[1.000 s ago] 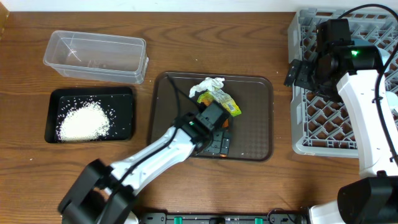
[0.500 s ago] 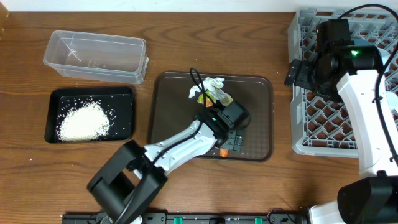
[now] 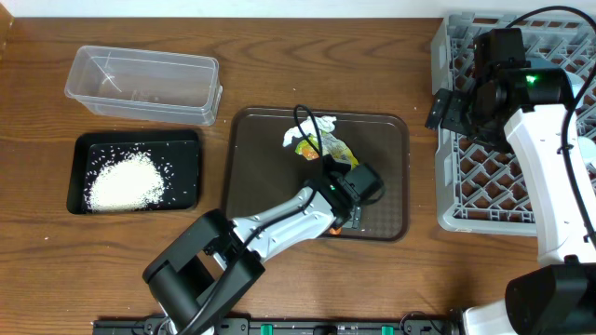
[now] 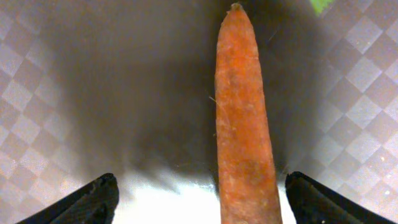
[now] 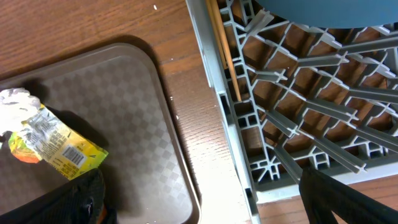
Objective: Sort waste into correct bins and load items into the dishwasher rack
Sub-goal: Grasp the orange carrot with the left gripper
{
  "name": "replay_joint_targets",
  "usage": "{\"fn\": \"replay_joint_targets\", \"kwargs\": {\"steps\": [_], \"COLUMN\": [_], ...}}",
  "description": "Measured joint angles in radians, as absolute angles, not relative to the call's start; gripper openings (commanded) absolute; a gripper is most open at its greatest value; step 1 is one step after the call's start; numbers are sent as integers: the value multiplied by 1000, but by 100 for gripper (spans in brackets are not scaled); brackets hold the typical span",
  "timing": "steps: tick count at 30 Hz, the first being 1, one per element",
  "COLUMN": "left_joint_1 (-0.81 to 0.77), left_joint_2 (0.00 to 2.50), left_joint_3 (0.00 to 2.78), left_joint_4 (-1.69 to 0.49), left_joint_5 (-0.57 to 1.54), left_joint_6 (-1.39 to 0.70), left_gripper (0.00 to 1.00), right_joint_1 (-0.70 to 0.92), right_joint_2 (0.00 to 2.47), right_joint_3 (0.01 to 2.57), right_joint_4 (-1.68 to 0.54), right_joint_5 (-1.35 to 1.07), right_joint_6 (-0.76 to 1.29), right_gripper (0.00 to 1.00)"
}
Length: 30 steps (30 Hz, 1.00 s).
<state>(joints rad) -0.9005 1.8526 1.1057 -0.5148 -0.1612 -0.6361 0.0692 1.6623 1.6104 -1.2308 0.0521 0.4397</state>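
I am ready to close my left gripper on the carrot: both fingers reach down beside the carrot's thick end, and the ends of the fingers are near the brown tray.
In the left wrist view the small orange carrot lies on the brown tray between my open left gripper's fingers, nearer the right one, and nothing grips it. From overhead the left gripper is low over the tray's front right, with a bit of carrot showing beside it. The green-yellow wrapper and white tissue lie at the tray's back. White rice fills the black tray. The clear tub looks empty. My right gripper is open over the grey rack's left wall. Chopsticks and the dark blue dish are in the rack.
The brown serving tray sits mid-table between the bins and the rack. A strip of bare wood separates the tray from the rack. The bowl and cup are out of view.
My left gripper has moved right across the brown tray. The right arm has not moved.
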Motion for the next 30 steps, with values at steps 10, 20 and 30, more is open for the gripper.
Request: {"fn": "replay_joint_targets", "kwargs": {"steps": [10, 20, 30], "left_joint_1": [-908, -908, -908], "left_joint_2": [1856, 1856, 1878], "left_joint_3": [1106, 1106, 1106], "left_joint_4": [-512, -507, -492], "left_joint_5": [-187, -186, -178], "left_joint_6": [-686, -733, -745], "left_gripper": [69, 69, 64], "right_joint_1": [69, 69, 69], "right_joint_2": [1662, 1662, 1662], "right_joint_3": [1610, 1610, 1610], "right_joint_4": [-1231, -1231, -1231], "right_joint_5": [52, 52, 52], "right_joint_6": [440, 440, 440], "right_gripper": [99, 99, 99]}}
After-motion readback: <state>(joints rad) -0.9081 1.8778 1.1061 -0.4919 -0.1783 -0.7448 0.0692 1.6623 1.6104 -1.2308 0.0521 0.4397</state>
